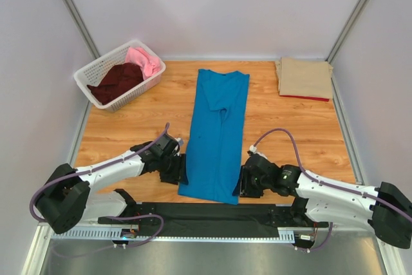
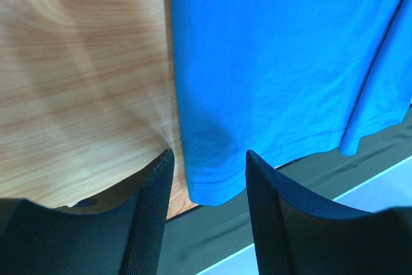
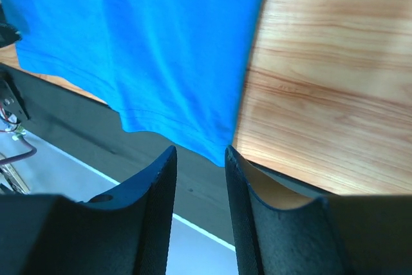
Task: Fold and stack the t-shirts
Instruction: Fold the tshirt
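Note:
My right gripper grabs the blue t-shirt's near hem at its outer corner (image 1: 235, 199) (image 3: 219, 155) next, to fold the hem over toward the collar.
A bright blue t-shirt (image 1: 219, 130) lies on the wooden table, folded lengthwise into a long strip, collar far and hem near. My left gripper (image 1: 182, 170) is open at the hem's left corner (image 2: 209, 188), which lies between its fingers. My right gripper (image 1: 243, 185) is open at the hem's right corner (image 3: 215, 152). A folded tan t-shirt (image 1: 304, 77) lies on a red one (image 1: 302, 97) at the far right. A dark maroon t-shirt (image 1: 117, 82) and a pink one (image 1: 145, 60) lie in the basket.
A white lattice basket (image 1: 96, 67) stands at the far left. A black strip (image 1: 193, 220) runs along the near table edge under the hem. Grey walls close in the table on three sides.

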Motion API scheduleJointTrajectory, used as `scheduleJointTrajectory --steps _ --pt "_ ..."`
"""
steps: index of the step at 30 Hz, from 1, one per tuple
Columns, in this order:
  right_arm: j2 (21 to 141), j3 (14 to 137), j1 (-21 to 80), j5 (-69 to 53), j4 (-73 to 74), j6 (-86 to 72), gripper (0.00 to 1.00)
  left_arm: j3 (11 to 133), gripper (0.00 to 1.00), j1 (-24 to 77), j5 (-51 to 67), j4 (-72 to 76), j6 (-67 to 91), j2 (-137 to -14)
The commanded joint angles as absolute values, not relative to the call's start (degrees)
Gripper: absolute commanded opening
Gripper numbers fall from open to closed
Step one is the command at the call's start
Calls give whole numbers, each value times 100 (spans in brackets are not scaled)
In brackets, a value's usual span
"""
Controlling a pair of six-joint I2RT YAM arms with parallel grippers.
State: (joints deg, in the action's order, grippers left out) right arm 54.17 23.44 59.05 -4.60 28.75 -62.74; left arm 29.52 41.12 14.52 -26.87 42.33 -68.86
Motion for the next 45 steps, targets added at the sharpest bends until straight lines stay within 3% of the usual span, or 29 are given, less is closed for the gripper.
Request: scheduleJointTrajectory --steps 1,9,21,26,29,32,33,36,45 --pt "5352 2127 5897 -475 2628 -6609 38 2856 56 4140 1257 -3058 4210 -6820" --pt "5546 2039 5897 -414 2750 -6540 39 2532 56 4148 1538 -2760 4385 -6539" --pt "5897 2013 5924 -615 2576 -6565 37 2294 36 4157 1925 -2391 4535 -6451" --pt "6082 2144 6029 -510 2724 -6609 36 2364 36 4175 1732 -2732 4465 -6372" --pt "6266 2197 6029 -457 2865 -6609 30 2478 47 4166 1547 -3005 4403 -6328" --pt "6319 2197 6047 -448 2856 -6601 18 2549 53 4175 1494 -3163 4316 -6249" --pt "6285 2197 6056 -448 2909 -6601 10 2549 54 4201 1459 -3173 4324 -6206" --pt "6144 2215 6064 -352 3111 -6574 2 2479 55 4236 1380 -3173 4421 -6100" --pt "5599 2215 6064 -167 3384 -6574 0 2145 51 4280 1740 -2453 4711 -6187"
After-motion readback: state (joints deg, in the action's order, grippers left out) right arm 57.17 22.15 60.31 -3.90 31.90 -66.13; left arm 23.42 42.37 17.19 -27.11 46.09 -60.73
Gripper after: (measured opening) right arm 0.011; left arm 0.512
